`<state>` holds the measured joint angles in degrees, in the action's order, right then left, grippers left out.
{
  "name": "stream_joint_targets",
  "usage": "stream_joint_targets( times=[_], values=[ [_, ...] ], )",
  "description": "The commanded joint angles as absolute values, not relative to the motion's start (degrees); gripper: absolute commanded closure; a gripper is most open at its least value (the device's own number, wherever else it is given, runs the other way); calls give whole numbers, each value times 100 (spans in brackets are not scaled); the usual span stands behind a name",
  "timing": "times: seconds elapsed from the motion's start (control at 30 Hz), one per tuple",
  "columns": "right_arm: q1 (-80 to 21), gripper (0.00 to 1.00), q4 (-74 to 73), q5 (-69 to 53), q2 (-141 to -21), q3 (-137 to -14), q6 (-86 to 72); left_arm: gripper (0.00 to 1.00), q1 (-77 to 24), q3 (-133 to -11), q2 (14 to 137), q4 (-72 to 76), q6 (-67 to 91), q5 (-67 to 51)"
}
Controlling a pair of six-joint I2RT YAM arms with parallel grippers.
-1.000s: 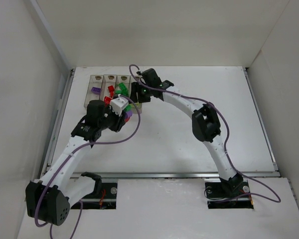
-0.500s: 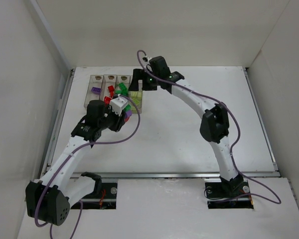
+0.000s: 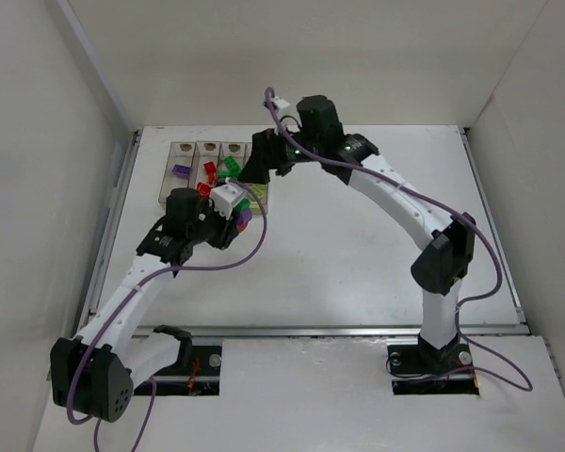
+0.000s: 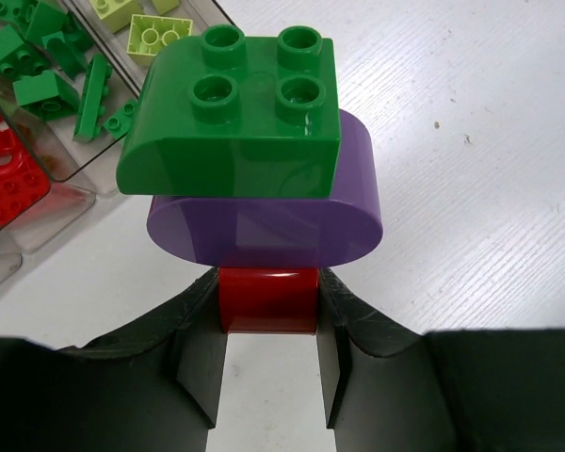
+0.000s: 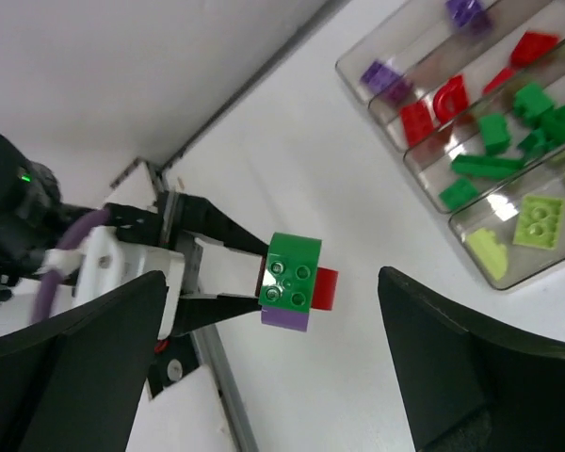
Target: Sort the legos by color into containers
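My right gripper grips the sides of the green brick beside the studs next, to separate it from the purple brick (image 3: 246, 216) (image 5: 284, 319).
My left gripper (image 4: 268, 294) is shut on the red brick (image 4: 268, 299) at the base of a small stack. A purple brick (image 4: 264, 231) sits on the red one, and a green brick (image 4: 235, 113) tops it. The stack (image 3: 244, 216) hangs just in front of the bins (image 3: 184, 174), over the white table. In the right wrist view the bins (image 5: 471, 113) hold purple, red, green and pale yellow legos, one colour each. My right gripper (image 5: 273, 282) stands wide open with nothing in it, high above the stack (image 5: 294, 268).
White enclosure walls (image 3: 85, 141) rise close on the left, back and right. A purple cable (image 3: 254, 240) loops off the left wrist beside the stack. The right arm (image 3: 395, 193) arches over the middle of the table.
My right gripper opened wide over the pale yellow bin, then lifted and drew back, its elbow swinging right. The left arm and its stack have stayed put.
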<state>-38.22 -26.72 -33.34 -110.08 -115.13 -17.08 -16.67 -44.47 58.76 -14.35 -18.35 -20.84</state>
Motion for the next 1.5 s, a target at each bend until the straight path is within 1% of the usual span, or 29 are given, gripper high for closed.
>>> stream_joint_targets(
  times=[0.0,0.17,0.23,0.27,0.37,0.4,0.47,0.5,0.6,0.63,0.7,0.8,0.93,1.03,1.17,1.23,1.3,1.33,1.4,1.47],
  values=[
    [-4104,4,-3040,-3524,-11469,-11811,-1494,100,-1661,-4790,5889,-1160,-1890,-2312],
    [-4236,11,-3094,-3393,-11602,-12005,-1494,100,-1661,-4842,5889,-1160,-1829,-2364],
    [-4236,16,-3146,-3331,-11663,-12006,-1494,100,-1661,-4843,5889,-1160,-1828,-2417],
    [-4236,23,-3146,-3435,-11663,-12006,-1494,100,-1661,-4843,5889,-1160,-1828,-2417],
    [-4236,28,-3146,-3560,-11663,-12006,-1494,100,-1661,-4843,5889,-1099,-1714,-2417],
    [-4289,36,-3146,-3560,-11663,-12006,-1494,100,-1661,-4843,5889,-1099,-1714,-2417],
    [-4289,47,-3146,-3560,-11663,-11883,-1494,100,-1661,-4843,5889,-1046,-1714,-2417],
    [-4289,58,-3146,-3507,-11663,-11883,-1494,100,-1661,-4843,5889,-1046,-1714,-2417],
    [-4289,73,-3146,-3507,-11663,-11883,-1494,100,-1661,-4843,5889,-1046,-1661,-2417],
    [-4289,85,-3146,-3559,-11663,-11883,-1494,100,-1661,-4843,5889,-1046,-1661,-2417],
    [-4289,100,-3086,-3438,-11663,-11936,-1547,100,-1661,-4843,5889,-1046,-1661,-2417],
    [-4097,100,-2752,-3366,-11663,-11936,-2020,100,-1661,-4703,5889,-1195,-1784,-2347],
    [-3692,100,-1753,-3366,-11663,-11988,-2942,100,-1661,-4386,5784,-1318,-1977,-2040],
    [-3577,100,-1363,-3313,-11663,-12136,-3427,100,-1661,-4333,5704,-1389,-2048,-1978],
    [-3577,100,-1293,-3243,-12154,-12585,-3725,100,-1661,-4333,5643,-1389,-2048,-1873],
    [-3577,100,-1143,-2894,-12304,-12586,-3928,100,-1661,-4333,5573,-1494,-1996,-1680],
    [-3577,100,-977,-2542,-12627,-12586,-4269,100,-1608,-4333,5441,-1494,-1917,-1381],
    [-3577,100,-976,-2479,-12804,-12699,-4271,100,-1608,-4333,5380,-1494,-1916,-1041],
    [-3639,100,-976,-2479,-13408,-13241,-4333,100,-1608,-4333,5161,-1425,-1802,-679],
    [-3691,100,-976,-2409,-13727,-13560,-4395,100,-1608,-4333,5045,-1354,-1802,-177]
  ],
)
